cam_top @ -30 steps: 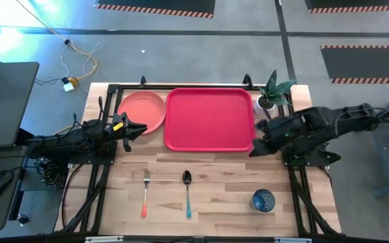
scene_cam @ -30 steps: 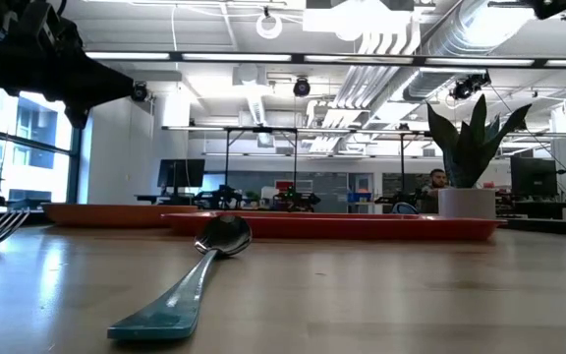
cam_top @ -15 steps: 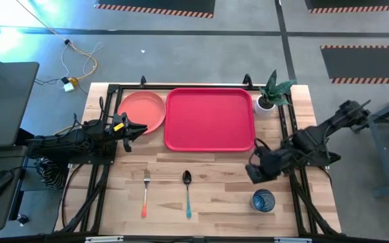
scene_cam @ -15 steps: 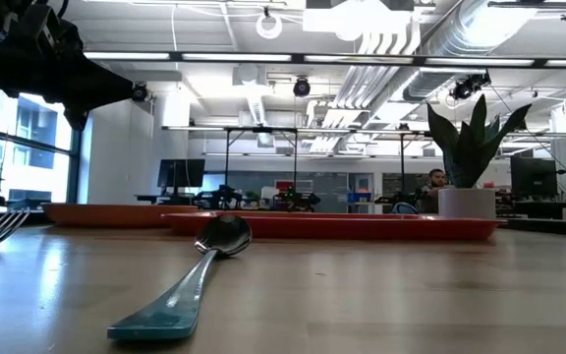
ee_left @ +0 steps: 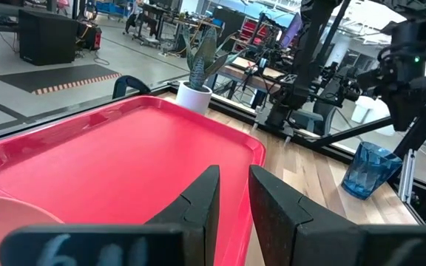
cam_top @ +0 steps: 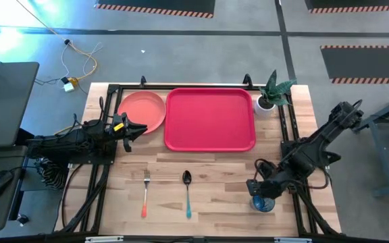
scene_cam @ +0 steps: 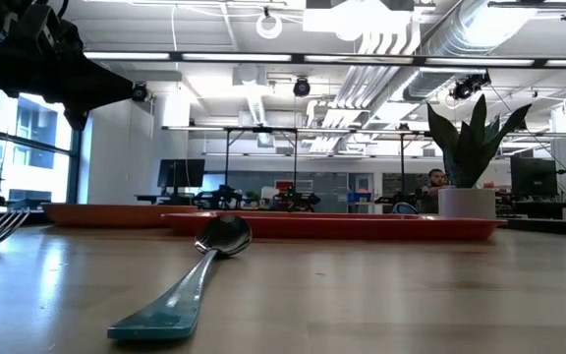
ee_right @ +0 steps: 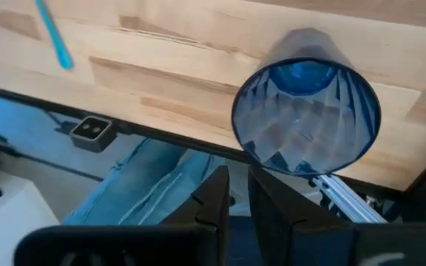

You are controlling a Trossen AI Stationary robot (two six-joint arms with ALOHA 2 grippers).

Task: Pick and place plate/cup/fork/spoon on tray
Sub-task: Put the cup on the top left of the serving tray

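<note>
The blue cup needs to be set on the red tray, so next my right gripper should grab the cup by its rim.
The red tray lies at the table's far middle, with the pink plate flat on the table to its left. The fork and the spoon lie flat near the front edge. The blue cup stands upright at the front right, and I see into its open mouth in the right wrist view. My right gripper is part open and empty, above and just left of the cup. My left gripper is part open and empty at the plate's near edge, pointing at the tray.
A white pot with a green plant stands at the tray's far right corner. Black frame rails run along both table sides. Bare wood lies between the tray and the cutlery. The table's near edge is close in front of the cup.
My right gripper has swung from the tray's right edge toward the table's near edge and stands low over the cup. The cup, cutlery, plate and tray have stayed where they were.
</note>
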